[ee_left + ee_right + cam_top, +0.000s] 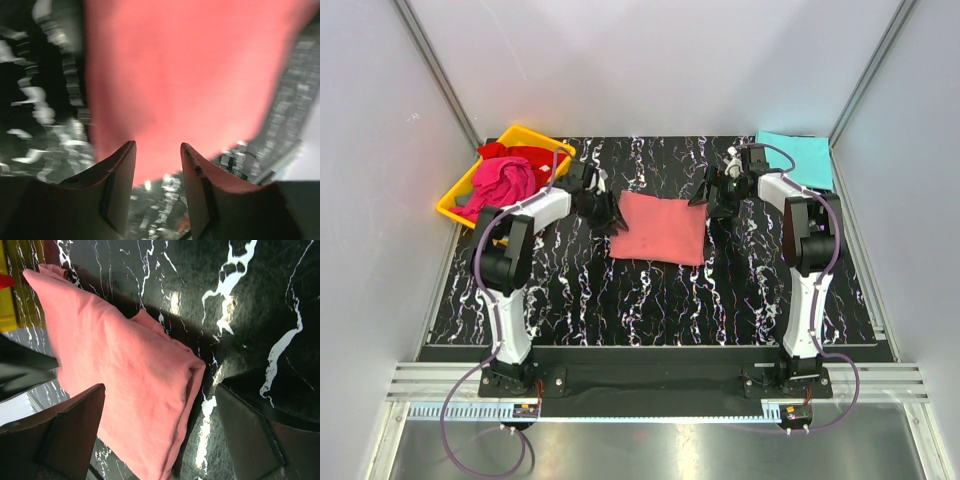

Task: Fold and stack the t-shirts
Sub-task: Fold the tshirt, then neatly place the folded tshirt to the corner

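Observation:
The folded salmon-pink t-shirt should be stacked on the turquoise t-shirt, so my right gripper will next grab its back corner nearest the turquoise t-shirt.
A folded salmon-pink t-shirt lies flat in the middle of the black marbled table. My left gripper is at its left edge, partly open. In the left wrist view the pink cloth shows between the tips of the left gripper's fingers, and bare table shows nearer their base. At the shirt's right edge my right gripper stands wide open. In the right wrist view it straddles a folded corner of the salmon-pink t-shirt without touching it. A turquoise t-shirt lies flat at the back right. A magenta t-shirt and a red one are crumpled in the tray.
The yellow plastic tray sits at the table's back left corner, just behind my left arm. White walls close in the table on both sides and at the back. The arm bases stand at the near edge.

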{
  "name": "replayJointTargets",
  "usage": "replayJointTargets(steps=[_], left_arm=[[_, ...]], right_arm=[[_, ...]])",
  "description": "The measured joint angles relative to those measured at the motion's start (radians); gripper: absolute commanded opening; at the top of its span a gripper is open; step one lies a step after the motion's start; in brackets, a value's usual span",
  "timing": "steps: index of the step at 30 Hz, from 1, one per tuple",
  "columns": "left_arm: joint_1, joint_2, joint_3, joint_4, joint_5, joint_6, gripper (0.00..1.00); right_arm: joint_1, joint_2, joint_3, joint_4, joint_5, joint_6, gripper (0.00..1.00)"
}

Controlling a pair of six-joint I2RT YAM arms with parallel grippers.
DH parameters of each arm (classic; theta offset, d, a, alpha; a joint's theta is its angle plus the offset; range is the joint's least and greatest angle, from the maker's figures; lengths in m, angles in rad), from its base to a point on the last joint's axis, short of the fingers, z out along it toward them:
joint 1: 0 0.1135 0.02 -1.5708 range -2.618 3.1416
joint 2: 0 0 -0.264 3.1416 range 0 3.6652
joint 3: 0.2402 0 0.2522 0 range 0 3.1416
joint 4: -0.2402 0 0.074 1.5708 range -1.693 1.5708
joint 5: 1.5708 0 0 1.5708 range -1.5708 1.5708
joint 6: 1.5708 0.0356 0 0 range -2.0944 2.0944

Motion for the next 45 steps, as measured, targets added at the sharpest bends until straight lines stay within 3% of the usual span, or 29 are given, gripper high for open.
replayJointTargets(steps=[10, 32, 35, 36, 38, 45], left_arm=[[0.034, 0.076, 0.015, -0.053, -0.089, 0.024, 0.44], [0.072, 0.134, 0.100, -0.081, -0.083, 0.043, 0.41], [0.072, 0.134, 0.100, -0.081, -0.083, 0.043, 0.41], [0.072, 0.134, 0.100, -0.081, -0.083, 0.043, 0.41], [0.072, 0.134, 0.100, -0.081, -0.084, 0.043, 0.40], [0.072, 0.134, 0.090, -0.070, -0.079, 0.033, 0.39]], right_arm=[[0.002, 0.043, 0.054, 0.021, -0.017, 0.021, 1.00], [0.007, 0.117, 0.122, 0.021, -0.169, 0.036, 0.97], [0.006, 0.117, 0.109, 0.023, -0.187, 0.035, 0.88], [0.005, 0.117, 0.103, 0.024, -0.193, 0.036, 0.78], [-0.002, 0.117, 0.087, 0.023, -0.200, 0.034, 0.69], [-0.028, 0.130, 0.043, 0.001, -0.204, 0.037, 0.12]])
